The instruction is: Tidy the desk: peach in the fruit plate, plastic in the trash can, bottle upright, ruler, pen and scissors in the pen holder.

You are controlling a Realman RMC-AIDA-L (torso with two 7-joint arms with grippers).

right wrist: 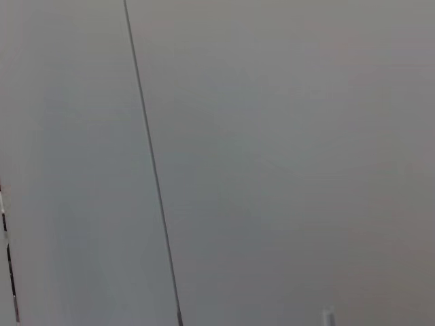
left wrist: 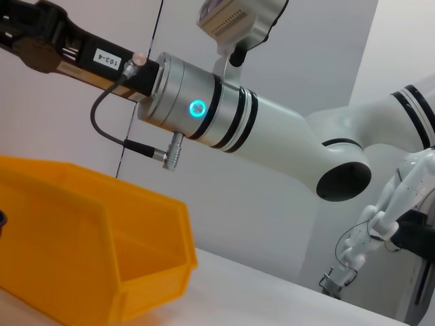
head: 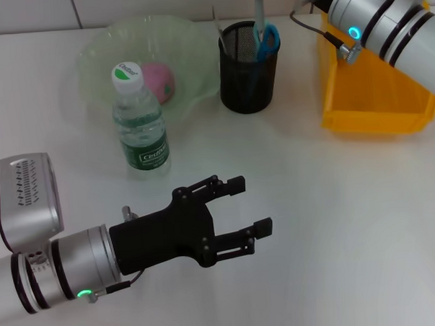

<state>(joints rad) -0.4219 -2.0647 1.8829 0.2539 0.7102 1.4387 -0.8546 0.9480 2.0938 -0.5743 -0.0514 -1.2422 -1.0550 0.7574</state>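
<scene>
The silver pen's lower end is inside the black mesh holder's rim, so my right gripper needs to open now. The pen would stay in the holder.
The pink peach (head: 158,81) lies in the translucent green fruit plate (head: 191,45) at the back. In front of the plate the bottle (head: 139,123) stands upright, clear with a green label and white cap. The black mesh pen holder (head: 248,71) holds the blue-handled scissors (head: 268,38), a pen (head: 257,6) and a thin ruler (head: 216,22). The bottle and the trash can are plastic. My left gripper (head: 250,205) hovers open and empty over the table, near and to the right of the bottle. My right arm (head: 384,15) reaches over the orange trash can (head: 373,98), its gripper running off the top edge.
The orange bin's near wall (left wrist: 136,258) stands close to the right of the pen holder. The right arm's wrist and cable (left wrist: 197,109) hang above it. Bare white table spreads across the front and right.
</scene>
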